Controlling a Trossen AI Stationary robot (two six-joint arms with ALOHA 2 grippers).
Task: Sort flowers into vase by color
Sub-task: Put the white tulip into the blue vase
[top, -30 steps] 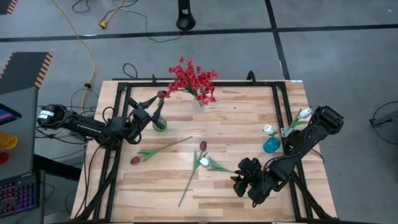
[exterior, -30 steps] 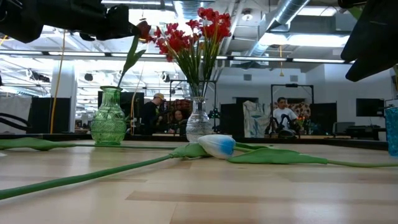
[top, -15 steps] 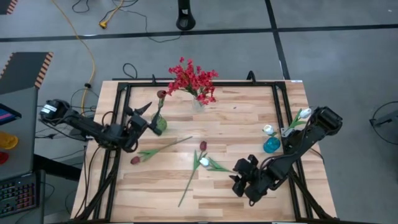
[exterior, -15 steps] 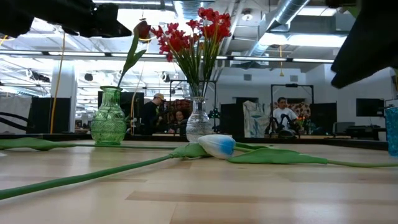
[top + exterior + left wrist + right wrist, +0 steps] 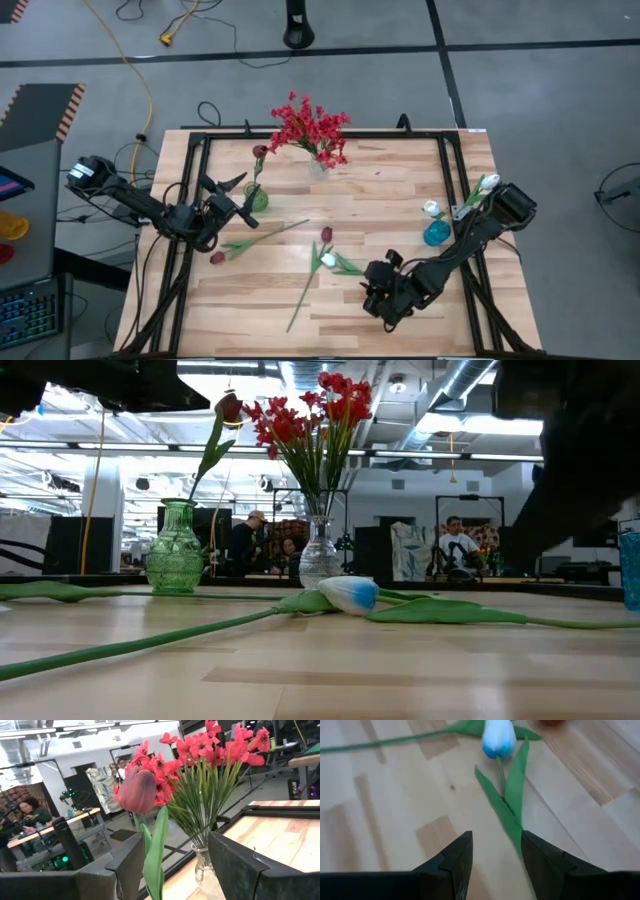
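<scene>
I should lower my right gripper about 4 cm before I close it on the white tulip's stem. Its fingers are still above the stem and not yet on either side of it, so they would miss if I closed now.
A dark maroon tulip (image 5: 260, 151) stands with its stem in the green vase (image 5: 257, 198); the left wrist view shows its bud (image 5: 137, 790) and leaf ahead of the fingers. My left gripper (image 5: 236, 197) (image 5: 175, 862) is open just left of that vase. Red sprays (image 5: 310, 125) fill the clear vase (image 5: 318, 166). A white tulip (image 5: 328, 260) (image 5: 499, 737) lies on the table. My right gripper (image 5: 368, 288) (image 5: 495, 855) is open, its fingers still above that tulip's stem. Two maroon tulips (image 5: 217, 257) (image 5: 326, 234) lie flat.
A blue vase (image 5: 436, 233) near the right edge holds two white tulips (image 5: 430, 208) (image 5: 490, 183). A black frame rail (image 5: 190, 170) runs around the tabletop. Long stems (image 5: 300, 295) cross the table's middle. People sit in the room beyond the far edge (image 5: 455, 545).
My left gripper has opened, let go of the maroon tulip and drawn back toward the table's left edge; the tulip stays upright in the green vase. My right gripper has moved toward the left, closer to the white tulip on the table.
</scene>
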